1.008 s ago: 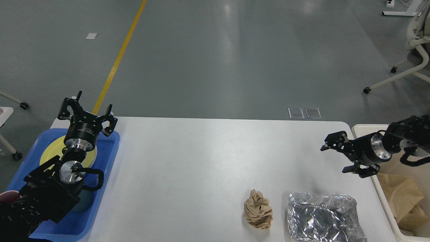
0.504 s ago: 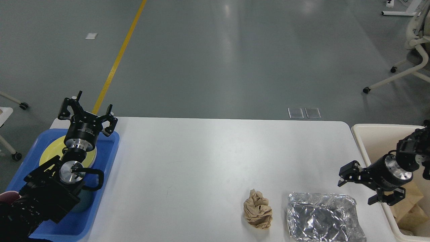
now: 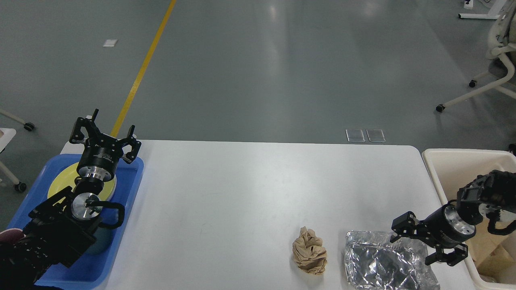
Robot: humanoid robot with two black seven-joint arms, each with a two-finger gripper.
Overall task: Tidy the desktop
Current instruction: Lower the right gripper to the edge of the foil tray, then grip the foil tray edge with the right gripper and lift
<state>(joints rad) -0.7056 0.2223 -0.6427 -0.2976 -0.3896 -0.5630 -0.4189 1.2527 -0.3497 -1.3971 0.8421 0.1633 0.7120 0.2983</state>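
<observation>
The crumpled foil tray needs to go into the bin, so my right gripper should next grab the tray by its crinkled edge (image 3: 417, 246) to tidy it away.
The white desktop (image 3: 250, 193) fills the middle of the head view. A crumpled brown paper ball (image 3: 309, 250) lies near its front edge, right of centre. A crumpled silver foil tray (image 3: 383, 264) lies just right of it. My right gripper (image 3: 413, 246) is open and empty, hovering over the foil tray's right rim. My left gripper (image 3: 105, 134) is open and empty, held above the far end of the blue tray (image 3: 129, 189) at the desktop's left edge.
The blue tray holds a yellow plate (image 3: 60, 181) and a dark teal cup (image 3: 100, 241), partly hidden by my left arm. A cream-white bin (image 3: 447, 161) with brown paper (image 3: 483, 233) inside stands off the desktop's right edge. A wheeled chair (image 3: 492, 80) stands far right.
My right gripper has come down and toward me from the desktop's right edge to hover over the foil tray. The left arm has not moved.
</observation>
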